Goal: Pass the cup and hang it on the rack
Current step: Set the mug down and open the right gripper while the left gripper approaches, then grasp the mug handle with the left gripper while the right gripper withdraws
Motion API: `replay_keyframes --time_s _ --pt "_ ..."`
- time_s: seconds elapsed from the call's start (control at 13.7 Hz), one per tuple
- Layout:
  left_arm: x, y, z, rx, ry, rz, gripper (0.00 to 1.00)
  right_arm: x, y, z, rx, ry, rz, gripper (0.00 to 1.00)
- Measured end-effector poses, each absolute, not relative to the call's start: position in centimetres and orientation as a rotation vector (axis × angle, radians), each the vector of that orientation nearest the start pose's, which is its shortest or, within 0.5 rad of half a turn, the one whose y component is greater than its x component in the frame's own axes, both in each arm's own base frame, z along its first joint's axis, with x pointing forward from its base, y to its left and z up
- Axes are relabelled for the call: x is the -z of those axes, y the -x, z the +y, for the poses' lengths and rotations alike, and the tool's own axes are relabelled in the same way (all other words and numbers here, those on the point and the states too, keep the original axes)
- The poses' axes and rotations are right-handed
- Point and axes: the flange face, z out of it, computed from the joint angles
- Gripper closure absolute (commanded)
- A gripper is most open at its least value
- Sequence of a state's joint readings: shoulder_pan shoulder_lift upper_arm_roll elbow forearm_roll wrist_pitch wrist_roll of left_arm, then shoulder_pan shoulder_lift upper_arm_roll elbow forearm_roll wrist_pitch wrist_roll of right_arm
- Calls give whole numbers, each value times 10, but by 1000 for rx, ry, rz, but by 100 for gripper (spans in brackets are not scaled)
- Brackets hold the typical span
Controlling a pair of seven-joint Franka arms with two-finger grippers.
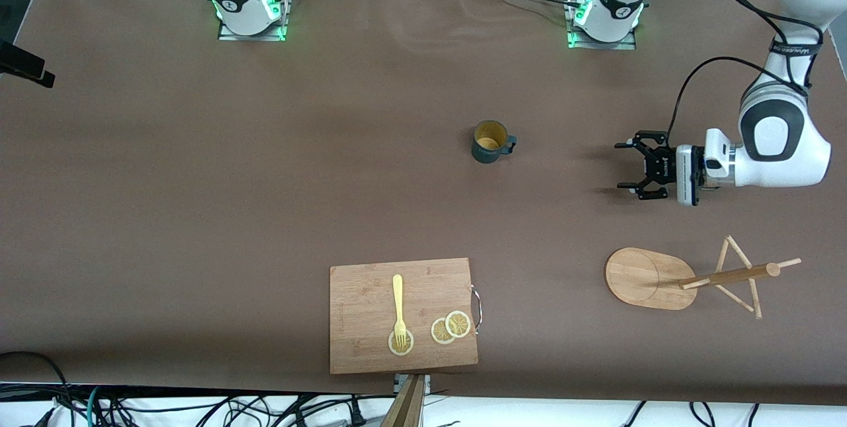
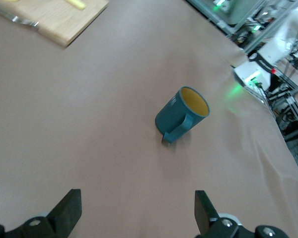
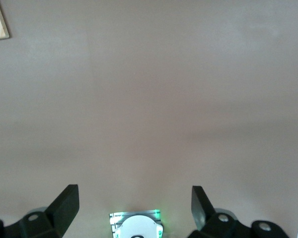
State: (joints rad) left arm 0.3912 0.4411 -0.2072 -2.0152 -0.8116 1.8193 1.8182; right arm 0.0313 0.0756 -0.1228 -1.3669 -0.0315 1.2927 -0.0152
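Observation:
My left gripper will next grab the dark teal cup to hang it on the rack, and it will hold the cup by its loop handle (image 1: 509,144) (image 2: 179,128).
The dark teal cup (image 1: 491,142) with a yellow inside stands upright on the brown table, its loop handle turned toward the left arm's end. In the left wrist view the cup (image 2: 181,115) is apart from the fingers, handle facing them. My left gripper (image 1: 621,165) is open and empty, low over the table beside the cup, pointing at it; its fingers also show in the left wrist view (image 2: 136,210). The bamboo rack (image 1: 652,278) stands nearer the front camera than the left gripper. My right gripper (image 3: 134,203) is open and empty, high over the table, its dark fingers showing at the front view's left edge.
A wooden cutting board (image 1: 403,324) lies near the table's front edge with a yellow fork (image 1: 398,304) and lemon slices (image 1: 451,328) on it. Its corner shows in the left wrist view (image 2: 54,20). The arm bases (image 1: 251,6) stand along the table's back edge.

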Motion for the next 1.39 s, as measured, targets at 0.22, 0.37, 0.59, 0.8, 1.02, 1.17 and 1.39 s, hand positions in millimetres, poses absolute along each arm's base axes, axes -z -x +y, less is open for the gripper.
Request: replay_keyframes --time_s 0.22,0.37,0.59,0.8,1.02,1.17,1.39 --pt "-207 -547 4 -519 -1645 -1291 0 -645 -545 -33 -276 3181 75 0" --pt "-187 -544 -24 -585 -1525 -1332 0 -642 -544 -40 -287 3177 45 0" --pt "-154 -535 -55 -658 -1392 -1361 0 -642 -544 -49 -288 3174 47 0" --pt "-129 -527 -88 -729 -1292 -1375 0 -642 -544 -48 -288 3174 39 0" --pt "-113 -518 -118 -740 -1235 -1389 0 -642 -544 -46 -289 3174 26 0" --pt "-104 -513 -127 -745 -1209 -1405 0 -641 -545 -44 -289 3174 15 0" --pt "-85 -503 -135 -752 -1175 -1414 0 -639 -546 -44 -290 3173 4 0"
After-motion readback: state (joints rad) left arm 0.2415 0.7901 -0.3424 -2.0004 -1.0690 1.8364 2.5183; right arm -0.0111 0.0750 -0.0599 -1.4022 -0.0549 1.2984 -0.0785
